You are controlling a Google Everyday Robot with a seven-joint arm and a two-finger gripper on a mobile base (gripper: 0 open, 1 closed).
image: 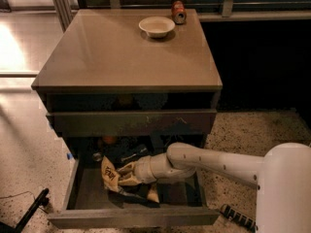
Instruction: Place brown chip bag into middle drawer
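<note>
The brown chip bag's lower edge [127,191] meets the middle drawer's bottom inside the drawer's sides. The bag would rest there, so it is now time for my gripper to open.
The brown chip bag [112,177] is crinkled, dark brown with tan-yellow ends. It sits tilted inside the pulled-out middle drawer [131,218], low over its flat grey floor. My gripper [127,174] reaches in from the right on a white arm [209,161] and is shut on the bag's right side. The bag's lower edge touches or nearly touches the drawer floor; I cannot tell which.
The drawer front with faint white scratches [131,123] hangs just above the arm, slightly open. A white bowl [156,26] and a small red-orange can [179,12] stand at the back of the cabinet top. A black bar [30,211] lies on the floor at left.
</note>
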